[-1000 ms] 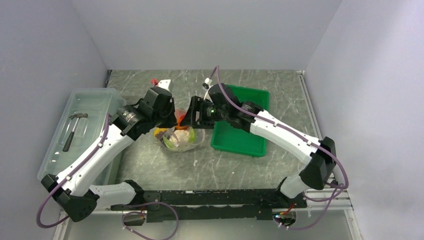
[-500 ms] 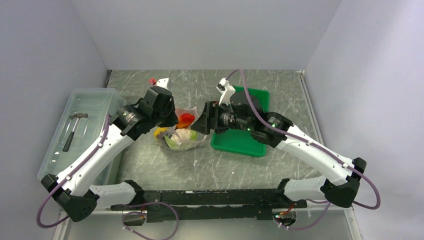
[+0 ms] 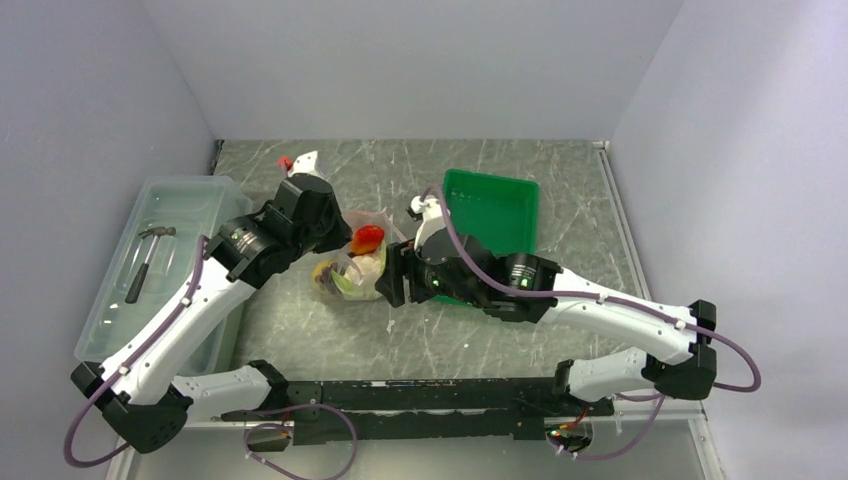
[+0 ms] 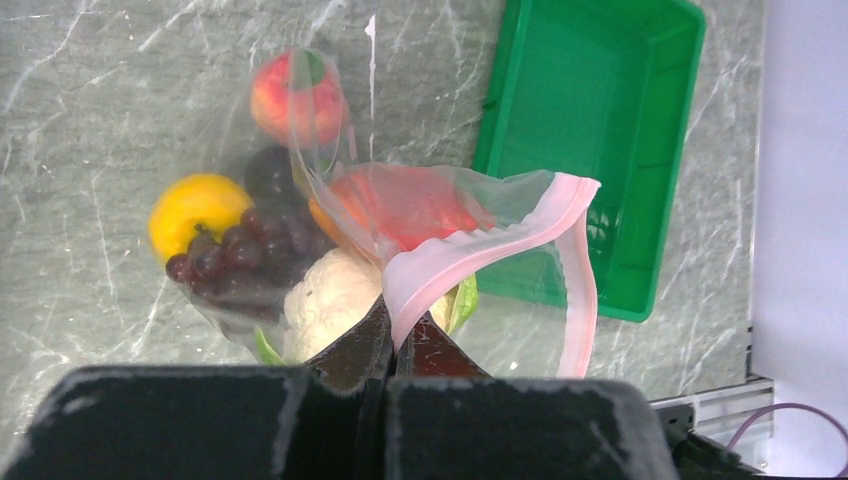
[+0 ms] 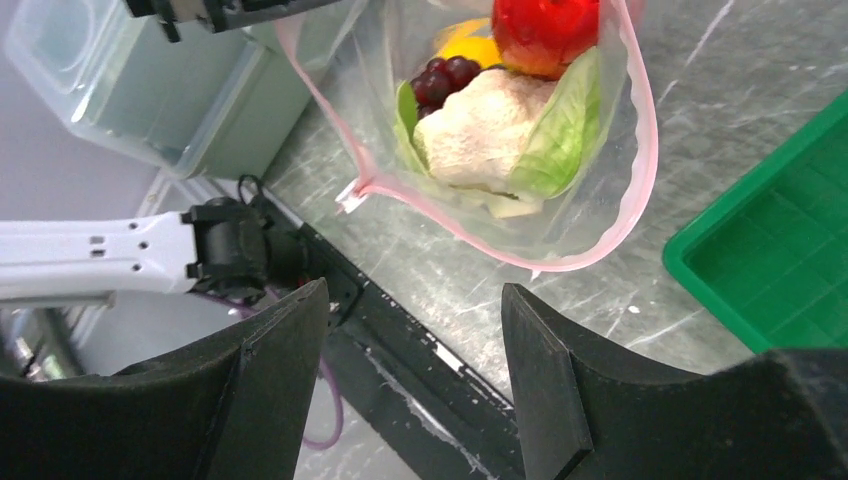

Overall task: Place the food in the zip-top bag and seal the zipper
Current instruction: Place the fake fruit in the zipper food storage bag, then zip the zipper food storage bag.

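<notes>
I will grab the pink zipper with my right gripper at its white-tabbed corner (image 5: 357,190). The part of the zipper beside the corner will stay free for sealing.
The clear zip-top bag (image 3: 357,272) sits mid-table and holds the food: purple grapes (image 4: 225,255), an orange-yellow fruit (image 4: 195,210), a red tomato-like piece (image 5: 545,30), a pink-red fruit (image 4: 295,95) and a pale leafy vegetable (image 5: 500,130). My left gripper (image 4: 398,335) is shut on the pink zipper (image 4: 480,245) at one end and holds the mouth up. The mouth gapes in a loop. My right gripper (image 5: 415,300) stands open at the bag's near right side, and its fingers touch nothing.
A green tray (image 3: 490,210) lies right of the bag, just behind my right arm. A translucent bin (image 3: 165,240) with a hammer (image 3: 148,258) in it stands at the left. The arms' base rail (image 5: 400,330) runs along the near edge.
My right arm has shifted a little to the front at the bag's right side, beside the tray, still open. My left gripper has kept its grip and shifted slightly back.
</notes>
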Tool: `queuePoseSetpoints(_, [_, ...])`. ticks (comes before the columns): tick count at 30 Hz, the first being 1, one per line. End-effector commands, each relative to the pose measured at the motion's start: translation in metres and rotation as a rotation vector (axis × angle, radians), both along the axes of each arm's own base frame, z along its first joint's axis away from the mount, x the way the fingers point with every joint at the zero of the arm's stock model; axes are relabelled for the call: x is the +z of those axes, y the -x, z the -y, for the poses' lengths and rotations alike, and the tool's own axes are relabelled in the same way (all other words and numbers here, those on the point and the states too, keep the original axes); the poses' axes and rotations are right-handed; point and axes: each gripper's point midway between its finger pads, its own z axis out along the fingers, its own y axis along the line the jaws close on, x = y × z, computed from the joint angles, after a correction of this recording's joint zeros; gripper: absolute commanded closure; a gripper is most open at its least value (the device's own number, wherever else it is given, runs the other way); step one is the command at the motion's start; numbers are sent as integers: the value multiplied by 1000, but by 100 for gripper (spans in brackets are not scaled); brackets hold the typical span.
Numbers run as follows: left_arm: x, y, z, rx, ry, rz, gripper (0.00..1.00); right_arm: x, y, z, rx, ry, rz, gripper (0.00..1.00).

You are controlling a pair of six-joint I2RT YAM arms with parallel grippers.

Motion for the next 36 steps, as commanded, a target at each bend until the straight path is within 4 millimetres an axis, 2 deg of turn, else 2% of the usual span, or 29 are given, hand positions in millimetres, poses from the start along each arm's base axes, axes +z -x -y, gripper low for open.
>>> queuePoseSetpoints(1, [58, -9, 3, 68, 185, 156, 100, 23, -17, 3, -124, 18, 119, 33])
queuePoseSetpoints(7, [66, -11, 5, 96, 238, 169, 100, 27, -16, -17, -136, 28, 135, 32])
queuePoseSetpoints(15, [70, -10, 5, 108, 281, 186, 100, 26, -26, -30, -192, 70, 134, 32])
queuePoseSetpoints(21, [70, -10, 7, 91, 280, 182, 100, 10, -33, -41, -213, 143, 127, 35])
queuePoseSetpoints(26, [71, -7, 6, 88, 287, 187, 100, 1, -36, -44, -231, 161, 120, 42])
queuePoseSetpoints(30, [71, -5, 6, 83, 291, 187, 100, 1, -42, -40, -258, 175, 138, 50])
queuePoseSetpoints(36, [67, -2, 9, 65, 297, 172, 100, 1, -48, -40, -264, 189, 149, 68])
